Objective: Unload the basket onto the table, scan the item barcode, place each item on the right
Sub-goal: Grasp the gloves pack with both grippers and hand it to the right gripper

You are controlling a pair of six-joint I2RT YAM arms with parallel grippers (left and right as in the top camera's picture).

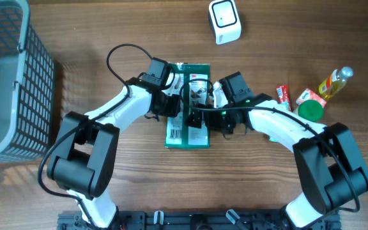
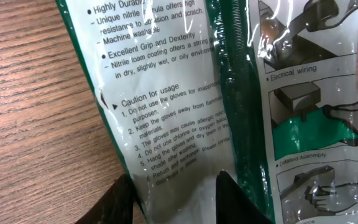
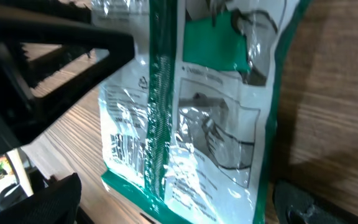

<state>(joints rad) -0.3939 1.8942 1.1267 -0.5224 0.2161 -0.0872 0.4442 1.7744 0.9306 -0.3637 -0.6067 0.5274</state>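
My right gripper will grab the glove packet [image 1: 187,108] by its side edge with the picture, so the barcode stays uncovered to face the scanner.
The item is a flat green-and-white glove packet [image 1: 187,108] lying lengthwise mid-table between both arms. My left gripper [image 1: 173,104] comes in from the left. In the left wrist view the printed left strip of the packet [image 2: 185,112] runs between its two dark fingers [image 2: 120,202], and my left gripper [image 2: 178,202] is shut on that strip. My right gripper [image 1: 203,118] stands wide open on the other side. In the right wrist view my right gripper [image 3: 176,205] straddles the packet's end without touching it. A barcode [image 3: 126,149] shows on the packet [image 3: 210,124] near that end.
A white scanner [image 1: 224,21] stands at the back, right of centre. A grey mesh basket [image 1: 5,76] fills the left edge. To the right lie a red packet [image 1: 283,97], a green-lidded item [image 1: 310,110] and a small yellow bottle [image 1: 335,82].
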